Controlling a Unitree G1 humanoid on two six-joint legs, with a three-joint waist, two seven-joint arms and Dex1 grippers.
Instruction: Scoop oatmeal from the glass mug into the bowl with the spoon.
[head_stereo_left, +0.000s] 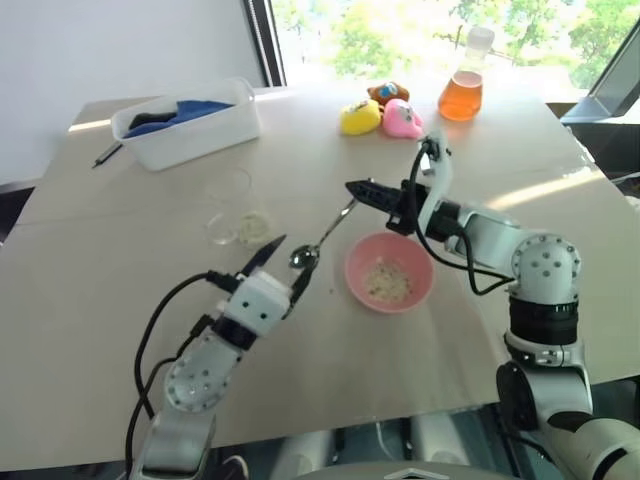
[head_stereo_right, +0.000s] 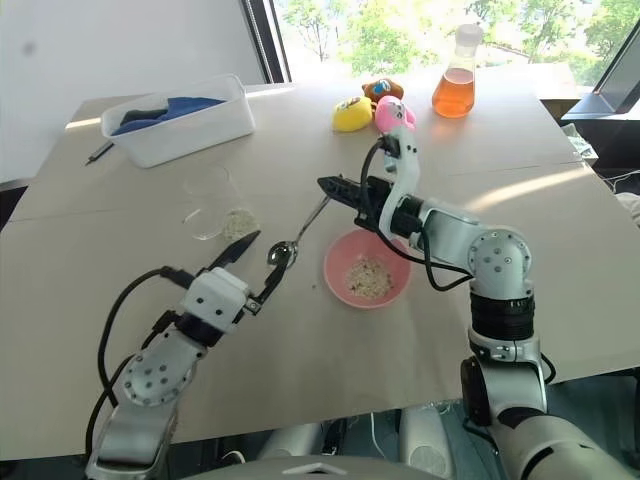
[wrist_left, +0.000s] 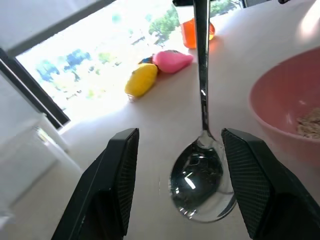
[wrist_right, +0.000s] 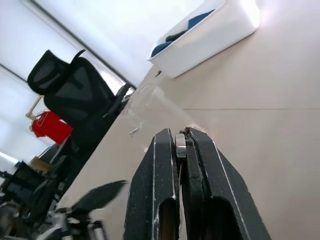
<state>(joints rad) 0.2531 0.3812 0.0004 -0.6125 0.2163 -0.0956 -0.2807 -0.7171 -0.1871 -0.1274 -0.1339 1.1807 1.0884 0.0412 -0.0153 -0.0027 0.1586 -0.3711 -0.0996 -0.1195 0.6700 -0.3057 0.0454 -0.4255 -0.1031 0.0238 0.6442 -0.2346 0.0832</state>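
Note:
My left gripper should next grab the open glass mug by the curved glass handle to keep the mug upright with the loose oatmeal in it.
My right gripper (head_stereo_left: 358, 188) is shut on the handle end of the silver spoon (head_stereo_left: 325, 238), holding it slanted down toward my left. The spoon's empty scoop (wrist_left: 197, 180) hangs just above the table between the spread fingers of my left gripper (head_stereo_left: 292, 262), which is open. The metal handle end shows pinched between the right fingers (wrist_right: 165, 165). Just right of the spoon, the pink bowl (head_stereo_left: 420, 272) stands on the table with a small heap of oatmeal (head_stereo_left: 388, 282) inside. The glass mug (head_stereo_left: 232, 208) is left of the spoon, with pale oatmeal (head_stereo_left: 255, 228) in it.
A white tub (head_stereo_left: 185, 135) holding blue cloth stands at the back left, with a dark pen (head_stereo_left: 107, 154) beside it. Yellow (head_stereo_left: 360, 117) and pink (head_stereo_left: 403, 120) toy ducks and a flask of orange liquid (head_stereo_left: 461, 92) are at the table's far edge.

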